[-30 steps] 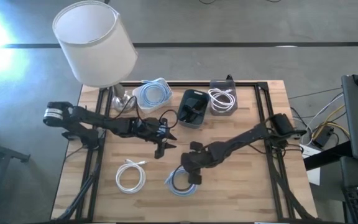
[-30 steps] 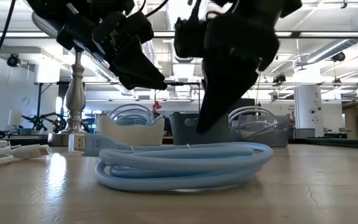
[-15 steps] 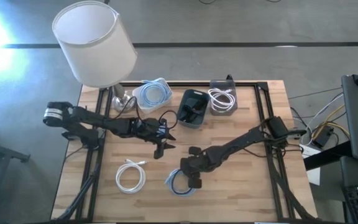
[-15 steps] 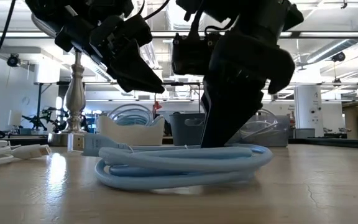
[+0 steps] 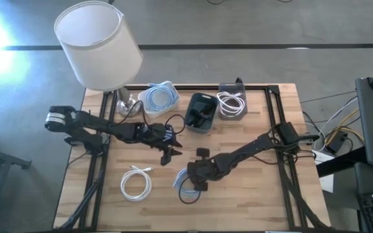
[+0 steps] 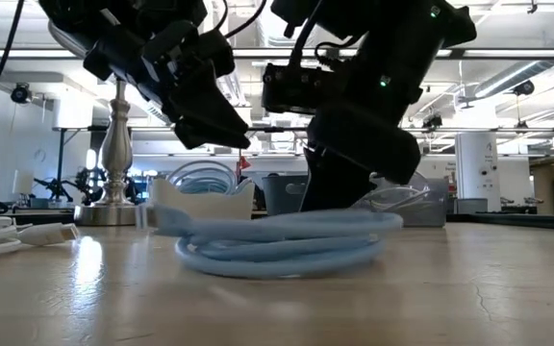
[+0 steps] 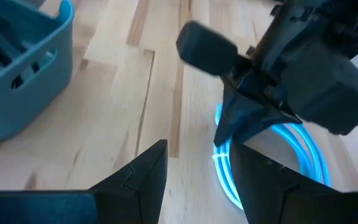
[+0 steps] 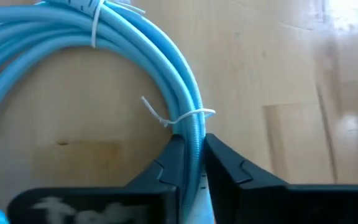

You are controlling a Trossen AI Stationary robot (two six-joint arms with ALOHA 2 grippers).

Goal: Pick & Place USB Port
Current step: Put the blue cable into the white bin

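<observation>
I should next grab the coil's bundled parts beside the zip tie [image 7: 224,167] with my left gripper. Then I can put the light-blue coil in the white bin of blue cables.
A light-blue cable coil [image 5: 184,186], bound with white zip ties, lies at the table's near middle. It also shows in the low view [image 6: 277,245] and the right wrist view [image 8: 104,37]. My right gripper [image 5: 197,178] stands over the coil's far side and is shut on it. My left gripper [image 5: 168,153] hovers open and empty above the table, left of and beyond the coil; its wrist view [image 7: 197,186] looks toward the right gripper. A white cable coil [image 5: 136,182] lies flat at the near left. My right gripper pinches the coil's bundled strands [image 8: 191,127] between its two fingers, just beside a white zip tie [image 8: 166,117]. One finger [image 8: 171,165] stands inside the ring and one outside, across the strands, pointing down from above. The held side is raised a little; the coil's near side [image 6: 258,269] rests on the table.
Along the far edge stand a white bin of blue cables [image 5: 159,97], a teal bin [image 5: 201,111] and a grey bin with white cables [image 5: 232,103]. A lamp [image 5: 99,48] stands at the far left. Bare wood lies right of the coil.
My right gripper has come down onto the blue coil and taken hold of its far side. The coil has shifted a little along the table with the gripper, and its held side has tipped up while its near side stays on the wood.
</observation>
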